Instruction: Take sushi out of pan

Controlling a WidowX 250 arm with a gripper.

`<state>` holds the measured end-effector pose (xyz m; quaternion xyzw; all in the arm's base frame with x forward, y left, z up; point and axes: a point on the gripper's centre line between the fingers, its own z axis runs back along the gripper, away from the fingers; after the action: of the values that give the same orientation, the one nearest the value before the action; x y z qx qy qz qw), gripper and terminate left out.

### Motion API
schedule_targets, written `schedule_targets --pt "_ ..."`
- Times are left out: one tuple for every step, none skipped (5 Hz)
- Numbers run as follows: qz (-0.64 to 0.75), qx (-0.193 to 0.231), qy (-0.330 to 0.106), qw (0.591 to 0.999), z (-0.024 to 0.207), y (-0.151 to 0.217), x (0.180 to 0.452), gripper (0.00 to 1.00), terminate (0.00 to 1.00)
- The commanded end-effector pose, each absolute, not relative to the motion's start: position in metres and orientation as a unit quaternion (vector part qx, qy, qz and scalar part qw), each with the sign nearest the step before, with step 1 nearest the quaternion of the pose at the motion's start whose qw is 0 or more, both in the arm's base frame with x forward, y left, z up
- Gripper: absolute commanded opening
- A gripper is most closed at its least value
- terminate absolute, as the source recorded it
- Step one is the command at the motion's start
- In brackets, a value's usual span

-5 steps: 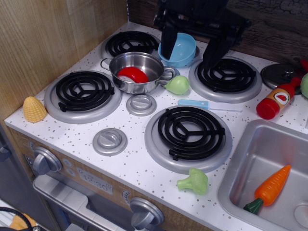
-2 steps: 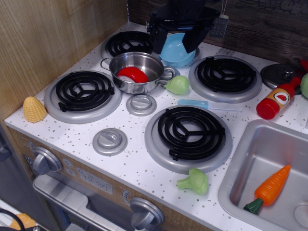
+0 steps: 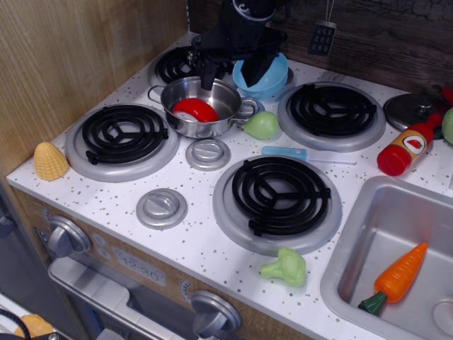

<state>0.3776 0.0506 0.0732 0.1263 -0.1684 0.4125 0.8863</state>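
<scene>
My gripper grabs the sushi by its glossy red top (image 3: 198,109) next, to take the sushi out of the pan.
The sushi (image 3: 195,110), a glossy red piece, lies inside the pan (image 3: 190,128), a shiny steel pot with two loop handles that stands between the two left burners. My black gripper (image 3: 231,75) hangs just above the pan's back rim, a little to the right of the sushi. Its two fingers (image 3: 207,74) are spread apart with nothing between them. The arm covers part of the back left burner and of the blue bowl.
A light-blue bowl (image 3: 274,76) sits right behind the pan. A pale green fruit (image 3: 262,125) touches the pan's right handle. A blue utensil (image 3: 287,152), red bottle (image 3: 403,150), steel lid (image 3: 413,108), corn (image 3: 51,161), green vegetable (image 3: 286,268) and sink (image 3: 357,234) with carrot (image 3: 400,276) are around.
My gripper has moved left and down, from above the bowl and the back right burner to just over the pan's back rim. The sushi and pan have not moved.
</scene>
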Motion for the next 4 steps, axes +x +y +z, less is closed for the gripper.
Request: schedule_targets --pt "0.430 0.127 -0.181 0.875 0.072 0.065 0.375 1.00 0.00" --pt "0.426 0.131 -0.176 0.878 0.060 0.077 0.379 1.00 0.00" --pt "0.435 0.135 -0.181 0.872 0.052 0.083 0.381 1.00 0.00" --pt "0.435 0.137 -0.175 0.872 0.047 0.089 0.381 1.00 0.00"
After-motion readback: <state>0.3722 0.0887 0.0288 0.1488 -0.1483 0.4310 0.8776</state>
